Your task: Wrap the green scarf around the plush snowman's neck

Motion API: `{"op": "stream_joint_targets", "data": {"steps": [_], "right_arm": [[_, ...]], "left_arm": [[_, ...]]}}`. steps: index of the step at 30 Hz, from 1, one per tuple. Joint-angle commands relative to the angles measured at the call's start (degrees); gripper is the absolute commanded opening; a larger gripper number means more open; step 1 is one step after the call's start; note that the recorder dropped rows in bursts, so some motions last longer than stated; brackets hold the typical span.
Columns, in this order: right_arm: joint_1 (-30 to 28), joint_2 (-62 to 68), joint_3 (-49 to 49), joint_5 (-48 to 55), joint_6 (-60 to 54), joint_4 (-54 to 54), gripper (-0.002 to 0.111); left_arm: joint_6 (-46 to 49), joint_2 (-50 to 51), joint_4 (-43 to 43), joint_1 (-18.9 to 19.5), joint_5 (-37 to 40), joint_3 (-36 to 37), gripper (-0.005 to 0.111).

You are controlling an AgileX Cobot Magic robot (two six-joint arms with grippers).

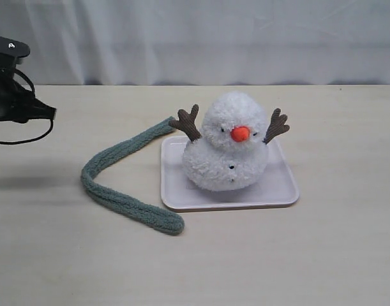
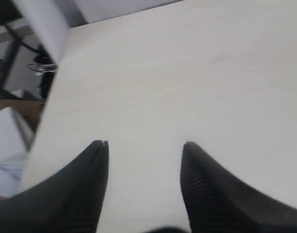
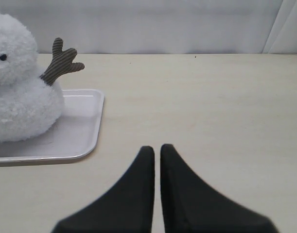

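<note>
Next, my left gripper takes hold of the green scarf by its middle bend (image 1: 90, 171), which leaves the scarf's ends free to wrap the snowman's neck (image 1: 228, 145).
The plush snowman (image 1: 225, 143) stands upright on a white tray (image 1: 281, 191) in the middle of the table, its orange nose facing the front. The green scarf (image 1: 115, 185) lies flat on the table left of the tray in a curve, one end tucked behind the snowman's brown arm, the other end near the tray's front left corner. The left arm (image 1: 13, 83) hangs at the far left edge, well away from the scarf. My left gripper (image 2: 144, 145) is open over bare table. My right gripper (image 3: 157, 148) is shut and empty, beside the snowman (image 3: 19, 82) and tray (image 3: 85, 141).
A pale curtain (image 1: 195, 38) runs along the back of the table. In the left wrist view the table's edge (image 2: 46, 107) shows, with a stand and cables beyond it.
</note>
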Motion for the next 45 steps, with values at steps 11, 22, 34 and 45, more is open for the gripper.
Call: {"op": "stream_joint_targets", "data": {"steps": [11,22,34,45], "right_arm": [[-0.3,-0.2,0.2,-0.4,-0.3,-0.2,0.004],[-0.3,-0.2,0.2,-0.4,-0.3,-0.2,0.004],[-0.3,-0.2,0.2,-0.4,-0.3,-0.2,0.004],[-0.3,-0.2,0.2,-0.4,-0.3,-0.2,0.004]], "left_arm": [[-106.8,4.9,98.2,8.5,53.7,-9.6,0.051],[-88.9,8.6,76.5,2.0,59.9,-9.2,0.062],[-94.3,14.7,77.7,-2.1,51.7,-9.2,0.062],[-91.8,18.5,78.0,-2.5,49.7,-9.2,0.057]]}}
